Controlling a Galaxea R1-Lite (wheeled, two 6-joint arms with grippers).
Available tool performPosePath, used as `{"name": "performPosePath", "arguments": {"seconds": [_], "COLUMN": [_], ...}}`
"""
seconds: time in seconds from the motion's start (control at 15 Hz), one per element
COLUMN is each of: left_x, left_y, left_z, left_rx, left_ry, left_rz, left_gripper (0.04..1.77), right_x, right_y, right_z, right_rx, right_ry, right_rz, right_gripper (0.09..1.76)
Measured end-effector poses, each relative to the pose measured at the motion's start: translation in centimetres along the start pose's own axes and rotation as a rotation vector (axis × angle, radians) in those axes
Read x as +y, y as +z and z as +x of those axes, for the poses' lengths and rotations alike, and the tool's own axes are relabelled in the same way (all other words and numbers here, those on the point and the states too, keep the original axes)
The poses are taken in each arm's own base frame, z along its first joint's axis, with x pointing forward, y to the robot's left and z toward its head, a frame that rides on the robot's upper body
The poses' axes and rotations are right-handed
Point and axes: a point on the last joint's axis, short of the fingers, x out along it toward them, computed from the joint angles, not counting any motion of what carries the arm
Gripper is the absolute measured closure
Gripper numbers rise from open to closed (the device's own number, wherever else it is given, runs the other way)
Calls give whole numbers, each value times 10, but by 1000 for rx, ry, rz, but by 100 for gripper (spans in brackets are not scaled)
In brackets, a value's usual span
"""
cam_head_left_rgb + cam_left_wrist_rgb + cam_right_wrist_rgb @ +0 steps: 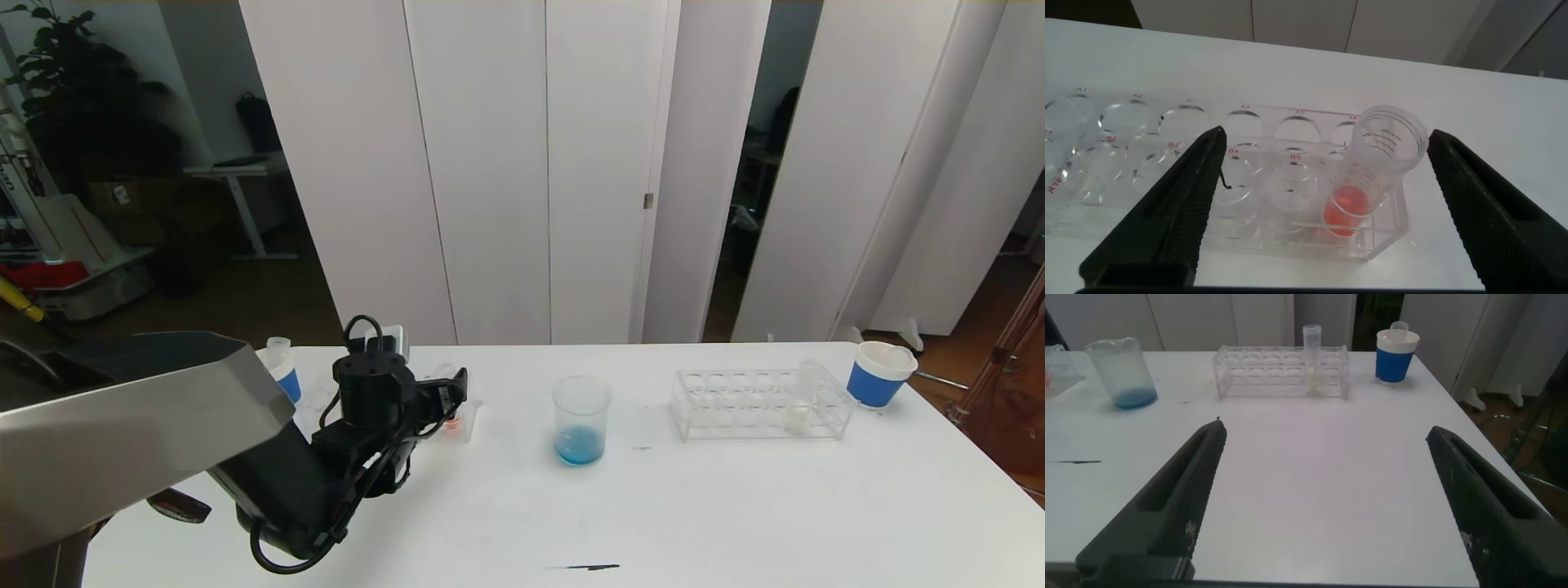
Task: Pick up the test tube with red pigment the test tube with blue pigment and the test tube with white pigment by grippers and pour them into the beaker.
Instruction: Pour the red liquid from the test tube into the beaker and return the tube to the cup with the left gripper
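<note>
In the left wrist view my left gripper's fingers stop short of the red test tube's rim above the clear rack, so lowering about 3 cm and moving about 2 cm to the right, toward the tube, should come first, before closing on it.
The test tube with red pigment stands tilted in the end hole of a clear rack; it also shows in the head view. My left gripper is open just above that rack, its fingers on either side of the tube without touching it, at the table's left. The beaker at mid-table holds blue liquid. The test tube with pale yellow pigment stands in a second clear rack on the right. My right gripper is open and empty over bare table. The blue-pigment tube is out of view.
A blue-banded paper cup stands at the far right and another at the far left behind my left arm. A thin dark mark is on the tabletop near the front edge. The white table ends close to the right cup.
</note>
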Motion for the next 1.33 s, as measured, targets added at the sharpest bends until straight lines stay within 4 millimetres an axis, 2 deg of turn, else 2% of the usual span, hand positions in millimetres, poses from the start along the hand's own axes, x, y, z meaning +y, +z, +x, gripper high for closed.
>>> {"name": "performPosePath", "arguments": {"seconds": [0.6, 1.33], "left_x": [0, -4], "left_y": [-16, -17], "left_z": [15, 24], "left_rx": [10, -18], "left_ry": [25, 19], "left_rz": [-7, -13], "left_gripper": [6, 6], "right_x": [0, 0], "right_y": [0, 0], "right_z": [0, 0], "right_rx": [0, 0], "right_ry": [0, 0], "right_rz": [0, 0], "right_gripper": [10, 10]}}
